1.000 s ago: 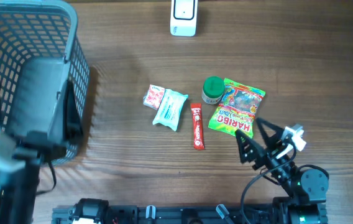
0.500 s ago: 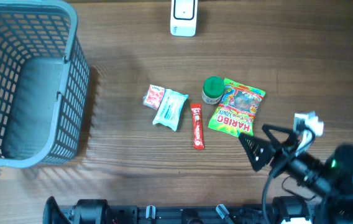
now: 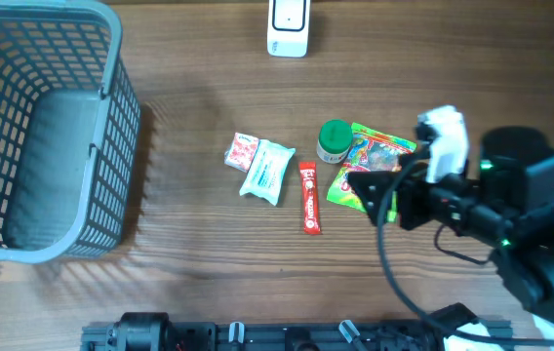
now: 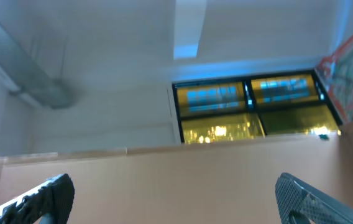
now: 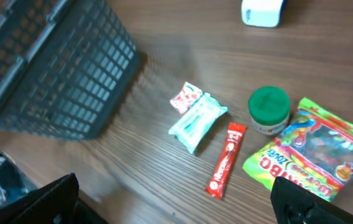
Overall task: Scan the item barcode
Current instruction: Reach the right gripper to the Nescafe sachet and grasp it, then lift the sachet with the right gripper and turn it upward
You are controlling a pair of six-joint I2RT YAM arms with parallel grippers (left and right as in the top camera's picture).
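Note:
My right gripper should grab the red stick sachet [image 3: 310, 198] next by its long edges across the middle, so that its bottom is left to face the scanner.
Several items lie in mid-table: a small red-and-white packet [image 3: 242, 151], a pale blue tissue pack [image 3: 267, 171], a red stick sachet [image 3: 310, 198], a green-lidded jar [image 3: 334, 139] and a Haribo bag [image 3: 379, 156]. A white scanner [image 3: 288, 27] stands at the far edge. My right gripper [image 3: 367, 193] hangs open above the bag's near left corner, pointing left, holding nothing. Its wrist view shows the sachet [image 5: 226, 160], jar [image 5: 269, 109] and bag [image 5: 313, 152] beyond the open right gripper [image 5: 176, 205]. My left gripper [image 4: 175, 199] is open, empty, and faces a wall and window.
A grey plastic basket [image 3: 126, 117] fills the left of the table, also visible as the basket [image 5: 52, 68] in the right wrist view. The right arm's body [image 3: 521, 214] covers the table's right front. The left arm is outside the overhead view.
The left arm has swung out of the overhead view. The right arm has risen from the front edge and moved over the Haribo bag, turning leftward.

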